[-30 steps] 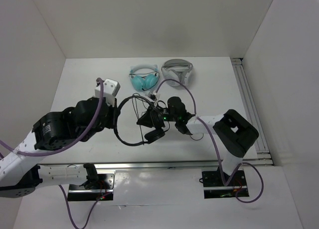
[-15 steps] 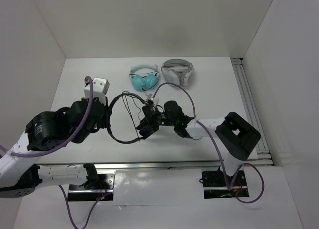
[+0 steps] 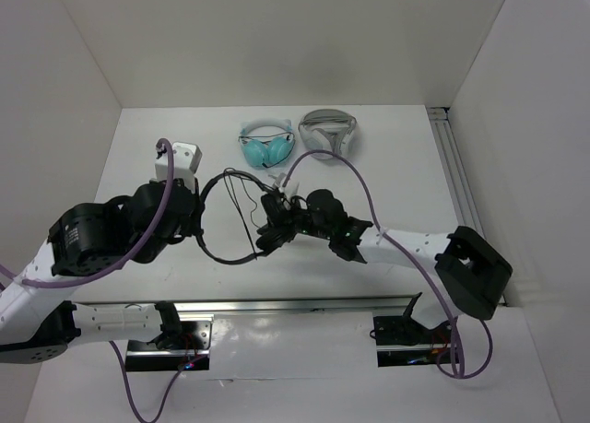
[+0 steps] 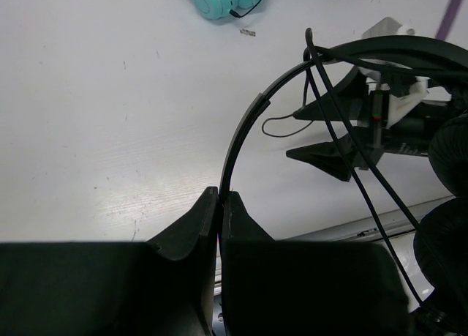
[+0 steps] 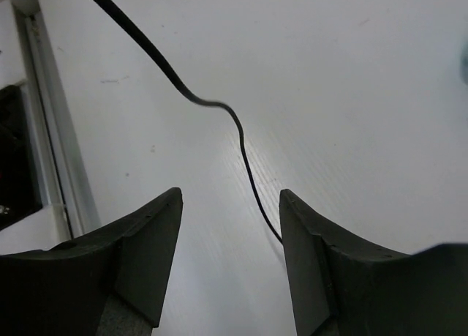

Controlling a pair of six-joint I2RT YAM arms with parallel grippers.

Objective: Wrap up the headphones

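Note:
I should next grab the cable by its thin loose part (image 5: 252,181) with my right gripper, so the headphones' headband stays free to be wrapped.
The black headphones (image 3: 214,254) hang left of centre, held up off the table. My left gripper (image 3: 195,222) is shut on the thin headband (image 4: 245,124); in the left wrist view its fingertips (image 4: 220,198) pinch the band. The round earpads (image 4: 447,154) and loops of the thin cable (image 4: 349,151) hang at the right of that view. My right gripper (image 3: 270,228) is open beside the earpads. In the right wrist view its fingers (image 5: 230,198) stand apart, with the black cable (image 5: 241,142) running down between them towards the right finger.
Teal headphones (image 3: 267,145) and white-grey headphones (image 3: 327,131) lie at the back of the table. A metal rail (image 3: 466,202) runs along the right edge and another (image 3: 304,305) along the front. White walls close in the left, back and right.
My left gripper carried the headphones to the left and now holds still. My right arm kept its gripper nearly in place, its elbow swinging right.

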